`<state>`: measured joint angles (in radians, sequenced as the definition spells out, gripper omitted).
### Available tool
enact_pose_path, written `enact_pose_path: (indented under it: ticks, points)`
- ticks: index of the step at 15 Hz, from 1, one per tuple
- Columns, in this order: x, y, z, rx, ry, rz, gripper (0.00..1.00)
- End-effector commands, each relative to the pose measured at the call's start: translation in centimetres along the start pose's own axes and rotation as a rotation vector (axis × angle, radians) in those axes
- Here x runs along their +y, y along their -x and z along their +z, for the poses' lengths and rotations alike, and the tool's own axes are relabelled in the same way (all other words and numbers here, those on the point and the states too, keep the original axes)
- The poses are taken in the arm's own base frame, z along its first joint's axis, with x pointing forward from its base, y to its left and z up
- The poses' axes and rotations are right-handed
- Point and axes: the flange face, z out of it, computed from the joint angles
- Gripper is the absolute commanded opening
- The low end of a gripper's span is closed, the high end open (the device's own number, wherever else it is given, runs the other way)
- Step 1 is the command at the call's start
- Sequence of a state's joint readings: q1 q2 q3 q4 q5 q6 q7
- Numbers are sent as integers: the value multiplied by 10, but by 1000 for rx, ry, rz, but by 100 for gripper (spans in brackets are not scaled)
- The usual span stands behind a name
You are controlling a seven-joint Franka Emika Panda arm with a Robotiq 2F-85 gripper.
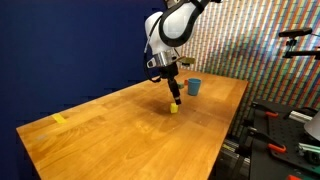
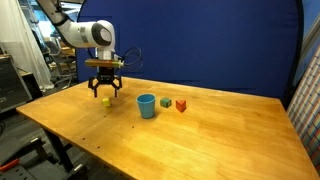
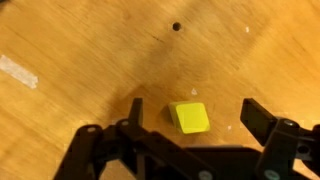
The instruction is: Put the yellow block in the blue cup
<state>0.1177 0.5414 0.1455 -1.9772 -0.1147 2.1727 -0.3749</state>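
My open fingers are still above the yellow block (image 3: 189, 117) and the block's side shows below them, so I need to lower my gripper before I close on it.
The yellow block (image 3: 189, 117) is a small bright yellow cube lying on the wooden table; it also shows in both exterior views (image 1: 174, 108) (image 2: 105, 100). My gripper (image 3: 196, 122) is open and hangs just over it, one finger on each side and neither touching the block; it shows in both exterior views (image 1: 172, 95) (image 2: 104, 91). The blue cup (image 2: 147, 105) stands upright on the table a short way from the block, and it also shows in an exterior view (image 1: 194, 86).
A dark green block (image 2: 166, 102) and a red block (image 2: 181, 105) sit just beyond the cup. A flat pale yellow piece (image 1: 60, 119) lies near the table's far corner. The table edge (image 1: 225, 140) borders equipment on the floor.
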Motion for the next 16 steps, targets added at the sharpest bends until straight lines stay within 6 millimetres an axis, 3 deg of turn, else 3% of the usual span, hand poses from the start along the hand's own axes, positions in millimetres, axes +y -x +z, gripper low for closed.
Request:
enact_pose_path:
  ticks: [1,3,4,5,9,13,16]
  points:
    - [19,-19,11,-32,-22,-23,100]
    - [23,-24,20,-40,-22,-17,100]
    - [25,-26,25,-45,-19,-14,75]
    - [26,-28,28,-50,-20,-17,74]
    - [31,-21,25,-54,-20,0,42]
    - [38,15,-3,-27,-10,44,11]
    - [57,62,-37,28,15,151,14]
